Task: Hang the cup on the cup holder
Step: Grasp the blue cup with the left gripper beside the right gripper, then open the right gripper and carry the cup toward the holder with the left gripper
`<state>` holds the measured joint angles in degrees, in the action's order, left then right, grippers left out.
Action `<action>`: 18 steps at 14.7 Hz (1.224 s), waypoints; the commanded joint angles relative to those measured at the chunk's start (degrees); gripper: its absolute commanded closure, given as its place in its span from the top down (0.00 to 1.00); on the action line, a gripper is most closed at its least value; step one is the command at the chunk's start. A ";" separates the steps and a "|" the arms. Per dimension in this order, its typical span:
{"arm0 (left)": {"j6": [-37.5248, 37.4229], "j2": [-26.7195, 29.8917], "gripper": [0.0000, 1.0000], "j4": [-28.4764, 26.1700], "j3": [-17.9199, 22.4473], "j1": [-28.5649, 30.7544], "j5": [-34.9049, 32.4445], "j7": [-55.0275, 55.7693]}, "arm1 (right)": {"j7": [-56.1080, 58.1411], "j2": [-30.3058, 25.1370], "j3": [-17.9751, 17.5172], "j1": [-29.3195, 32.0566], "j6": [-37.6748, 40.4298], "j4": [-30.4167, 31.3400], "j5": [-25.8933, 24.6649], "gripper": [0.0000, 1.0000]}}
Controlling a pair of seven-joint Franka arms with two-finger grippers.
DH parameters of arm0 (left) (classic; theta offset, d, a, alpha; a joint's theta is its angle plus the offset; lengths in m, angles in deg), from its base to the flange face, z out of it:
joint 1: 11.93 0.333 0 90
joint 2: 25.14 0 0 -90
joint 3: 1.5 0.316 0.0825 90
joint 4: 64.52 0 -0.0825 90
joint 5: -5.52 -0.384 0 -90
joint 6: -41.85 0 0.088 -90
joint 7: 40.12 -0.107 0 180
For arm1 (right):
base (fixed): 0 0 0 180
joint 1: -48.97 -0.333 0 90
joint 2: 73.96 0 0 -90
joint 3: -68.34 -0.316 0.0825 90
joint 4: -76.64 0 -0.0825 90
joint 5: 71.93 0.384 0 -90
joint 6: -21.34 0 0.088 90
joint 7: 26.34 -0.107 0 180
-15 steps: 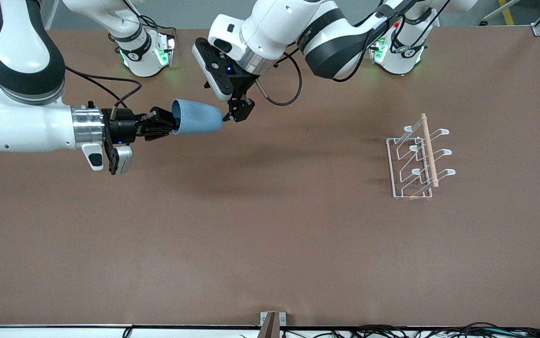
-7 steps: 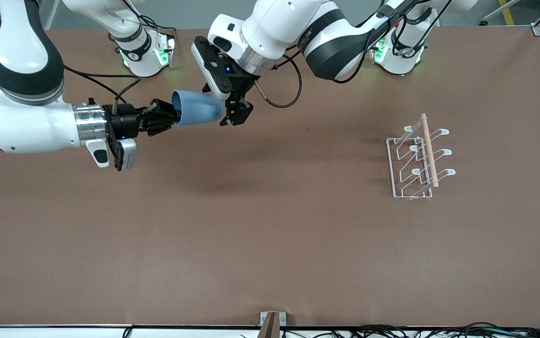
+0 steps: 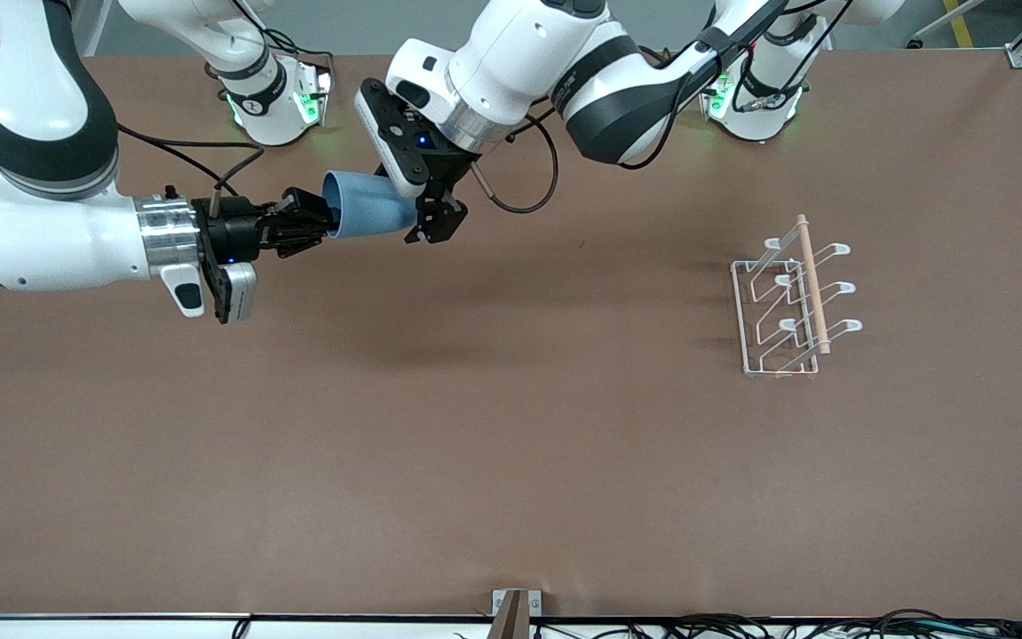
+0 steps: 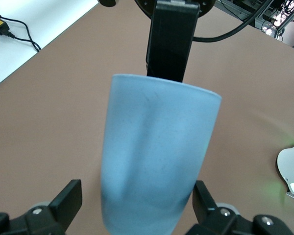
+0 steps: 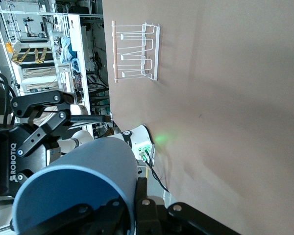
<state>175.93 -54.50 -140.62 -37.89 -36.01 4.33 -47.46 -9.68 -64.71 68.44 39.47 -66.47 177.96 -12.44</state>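
My left gripper will grab the light-blue cup next by its closed end [image 3: 398, 209]. This leaves the cup's opening free to slide onto the cup holder [image 3: 812, 284].
The light-blue cup [image 3: 367, 206] hangs on its side in the air over the table's back part, toward the right arm's end. My right gripper [image 3: 326, 224] is shut on its rim, one finger inside and one outside [image 5: 143, 203]. My left gripper [image 3: 423, 216] is open around the cup's closed end; its fingers [image 4: 68, 198] stand on either side of the cup [image 4: 157, 156], with a gap showing on one side. The cup [image 5: 78, 186] fills the lower corner of the right wrist view. The white wire cup holder [image 3: 812, 284] with its wooden rod stands on the table toward the left arm's end, with nothing on it.
Both arm bases [image 3: 275, 106] [image 3: 755, 102] stand at the table's back edge, with black cables trailing near them. A small metal bracket [image 3: 515, 605] sits at the front edge. Bare brown table lies between the cup and the cup holder [image 5: 134, 51].
The right gripper carried the cup a little toward the back of the table. The left gripper slid farther over the cup's closed end, so its fingers now straddle it.
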 commanded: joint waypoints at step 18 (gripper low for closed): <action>-0.72 -0.35 0.43 0.87 0.18 1.04 -6.89 -2.23 | 0.13 -1.08 0.07 0.19 0.80 1.07 1.60 0.93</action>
<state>178.04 -55.46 -140.42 -38.06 -37.02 0.03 -49.07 -9.28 -64.66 68.46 39.46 -67.19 177.91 -12.04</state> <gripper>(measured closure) 0.256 0.947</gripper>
